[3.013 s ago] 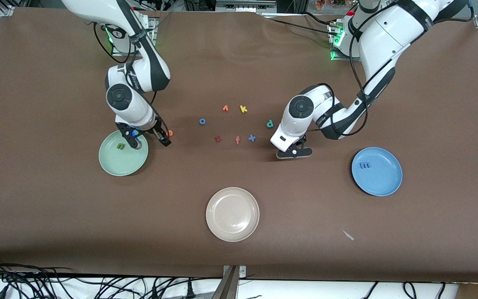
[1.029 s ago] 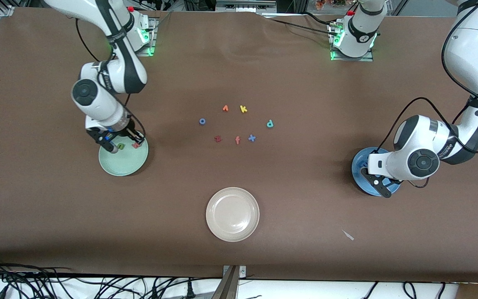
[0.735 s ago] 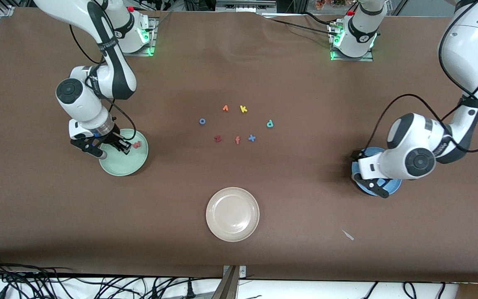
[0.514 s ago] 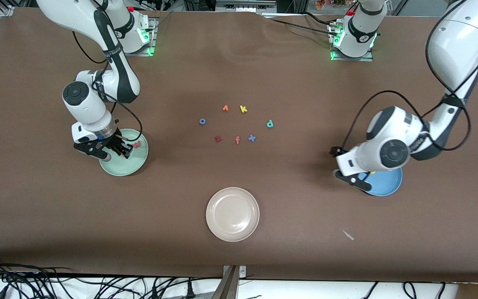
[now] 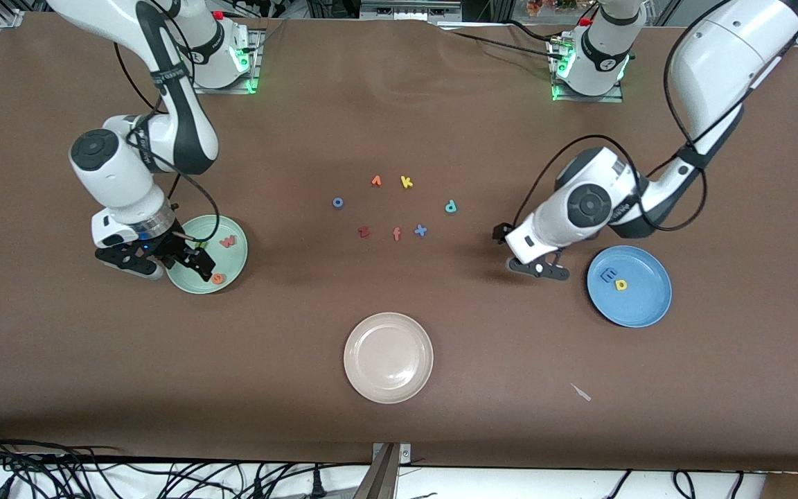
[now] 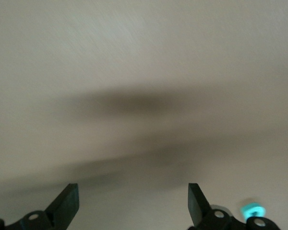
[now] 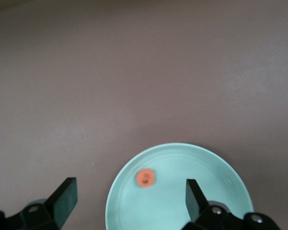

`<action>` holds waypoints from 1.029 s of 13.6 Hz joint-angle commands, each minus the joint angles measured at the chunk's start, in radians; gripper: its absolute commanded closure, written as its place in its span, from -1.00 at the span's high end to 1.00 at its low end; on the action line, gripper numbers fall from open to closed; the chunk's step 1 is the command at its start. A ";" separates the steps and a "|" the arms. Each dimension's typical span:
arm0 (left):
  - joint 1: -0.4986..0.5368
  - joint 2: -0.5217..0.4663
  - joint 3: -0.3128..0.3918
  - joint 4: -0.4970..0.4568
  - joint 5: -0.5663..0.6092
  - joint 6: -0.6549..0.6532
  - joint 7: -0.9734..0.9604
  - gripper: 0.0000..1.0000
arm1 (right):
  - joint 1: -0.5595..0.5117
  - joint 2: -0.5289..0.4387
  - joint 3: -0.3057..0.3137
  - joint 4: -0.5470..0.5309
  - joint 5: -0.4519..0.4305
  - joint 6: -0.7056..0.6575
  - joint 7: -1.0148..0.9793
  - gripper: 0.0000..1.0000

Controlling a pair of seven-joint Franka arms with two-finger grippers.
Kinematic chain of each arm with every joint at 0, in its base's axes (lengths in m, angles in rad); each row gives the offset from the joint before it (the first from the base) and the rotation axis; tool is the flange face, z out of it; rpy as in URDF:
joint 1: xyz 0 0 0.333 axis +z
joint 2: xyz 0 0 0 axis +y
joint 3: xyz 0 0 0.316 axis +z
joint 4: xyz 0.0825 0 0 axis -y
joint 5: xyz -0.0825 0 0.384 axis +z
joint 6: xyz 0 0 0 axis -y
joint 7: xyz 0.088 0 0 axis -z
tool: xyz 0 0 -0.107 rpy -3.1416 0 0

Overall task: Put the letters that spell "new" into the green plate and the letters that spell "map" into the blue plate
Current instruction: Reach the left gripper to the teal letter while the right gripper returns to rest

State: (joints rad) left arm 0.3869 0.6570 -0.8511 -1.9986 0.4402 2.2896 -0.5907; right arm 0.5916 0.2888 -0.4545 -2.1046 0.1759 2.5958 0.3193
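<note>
The blue plate [image 5: 643, 305] still lacks the teal p to finish "map". Next, my left gripper grabs the p across its stem and loop [image 5: 450, 206].
The green plate [image 5: 231, 262] holds the pinkish-red w [image 5: 228, 241] and the orange e [image 5: 217, 278]; the n is hidden. My right gripper [image 5: 179, 269] hangs open and empty over that plate's rim. Its wrist view shows the plate [image 7: 192, 201] and the e [image 7: 145, 177] below the right gripper [image 7: 129, 188]. In the blue plate [image 5: 643, 305] lie the light blue m [image 5: 608, 275] and the yellow a [image 5: 621, 284]. The teal p [image 5: 450, 206] lies on the table. My left gripper [image 5: 539, 269] is open over bare table between the p and the blue plate; the left gripper [image 6: 132, 192] holds nothing.
Loose letters lie mid-table: an orange pointed one [image 5: 376, 181], yellow k [image 5: 406, 182], blue o [image 5: 337, 203], dark red z [image 5: 364, 232], orange f [image 5: 396, 234], blue x [image 5: 420, 231]. A beige plate [image 5: 388, 357] sits nearer the camera, with a small white scrap [image 5: 581, 393] beside it.
The right gripper opened and the orange e now lies in the green plate. The left gripper left the yellow a in the blue plate and swung toward the middle letters.
</note>
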 commanded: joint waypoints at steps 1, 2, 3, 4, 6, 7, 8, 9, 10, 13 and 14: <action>-0.066 -0.057 -0.011 -0.058 0.024 0.025 -0.232 1.00 | 0.002 -0.025 -0.032 0.137 0.001 -0.278 -0.052 1.00; -0.113 -0.053 -0.011 -0.057 0.046 0.025 -0.344 1.00 | 0.001 -0.030 -0.039 0.209 -0.006 -0.418 -0.055 1.00; -0.153 -0.048 -0.009 -0.057 0.076 0.025 -0.439 1.00 | 0.001 -0.030 -0.056 0.286 -0.024 -0.554 -0.098 1.00; -0.184 -0.043 -0.009 -0.057 0.095 0.027 -0.531 1.00 | 0.001 -0.030 -0.073 0.360 -0.033 -0.668 -0.183 1.00; -0.224 -0.019 -0.009 -0.054 0.124 0.033 -0.644 1.00 | 0.001 -0.031 -0.108 0.469 -0.035 -0.863 -0.326 1.00; -0.239 -0.008 -0.006 -0.054 0.133 0.062 -0.681 0.98 | 0.001 -0.043 -0.116 0.506 -0.044 -0.934 -0.382 1.00; -0.252 0.002 0.000 -0.054 0.141 0.088 -0.713 0.95 | 0.001 -0.046 -0.119 0.543 -0.070 -0.974 -0.414 1.00; -0.256 0.019 0.001 -0.052 0.156 0.091 -0.736 0.89 | 0.001 -0.046 -0.122 0.558 -0.096 -0.994 -0.416 1.00; -0.260 0.030 0.001 -0.049 0.176 0.093 -0.754 0.83 | 0.002 -0.045 -0.121 0.569 -0.105 -1.002 -0.419 1.00; -0.287 0.049 0.020 -0.033 0.193 0.093 -0.768 0.69 | 0.028 -0.043 -0.109 0.610 -0.110 -0.982 -0.407 1.00; -0.314 0.050 0.044 -0.028 0.193 0.093 -0.774 0.66 | 0.019 -0.059 -0.075 0.624 -0.113 -0.984 -0.407 1.00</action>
State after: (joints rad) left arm 0.1178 0.6920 -0.8411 -2.0474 0.5919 2.3752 -1.3267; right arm 0.6068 0.2397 -0.5638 -1.5251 0.0841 1.6247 -0.0798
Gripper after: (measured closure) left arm 0.119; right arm 0.000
